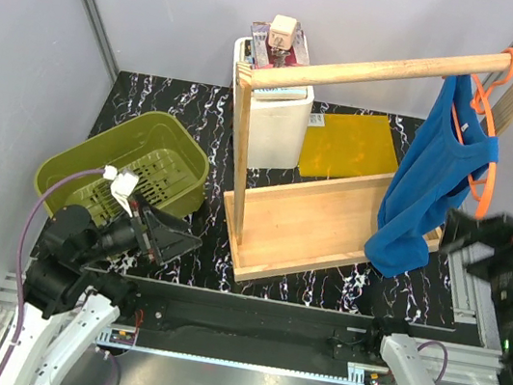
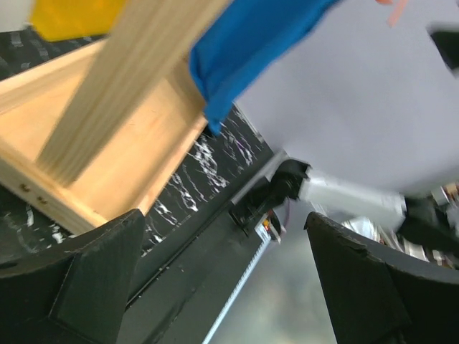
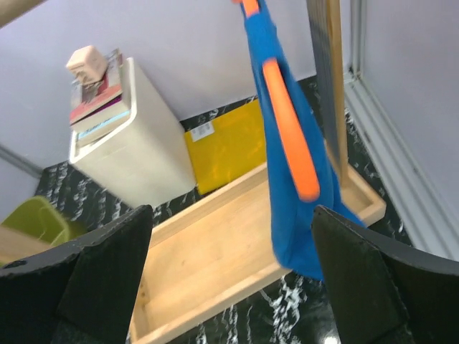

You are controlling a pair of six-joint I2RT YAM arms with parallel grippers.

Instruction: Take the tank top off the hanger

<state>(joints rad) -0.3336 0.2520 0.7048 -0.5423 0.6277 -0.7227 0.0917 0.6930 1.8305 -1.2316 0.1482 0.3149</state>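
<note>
The orange hanger will be held by its near arm point(image 1: 488, 184) point(image 3: 295, 147) in my right gripper. The hanger's hook and far arm will stay free so that the tank top can be removed.
The royal-blue tank top point(image 1: 427, 177) hangs on the orange hanger point(image 1: 486, 151), whose hook is over the right end of the wooden rail point(image 1: 383, 69). Its hem droops over the rack's right base edge. In the right wrist view the tank top point(image 3: 290, 179) and the hanger point(image 3: 287, 122) hang just ahead, between my open fingers. My right gripper point(image 1: 469, 236) is open and empty, right of the tank top's lower part. My left gripper point(image 1: 176, 236) is open and empty, low at the left near the rack's front corner. The left wrist view shows the tank top's hem point(image 2: 237, 57) far off.
The wooden rack's base tray point(image 1: 315, 223) and left post point(image 1: 239, 160) stand mid-table. A green basket point(image 1: 129, 167) sits at the left. A white bin point(image 1: 275, 108) with books stands behind the rack, and a flat yellow mat point(image 1: 352, 144) lies beside it.
</note>
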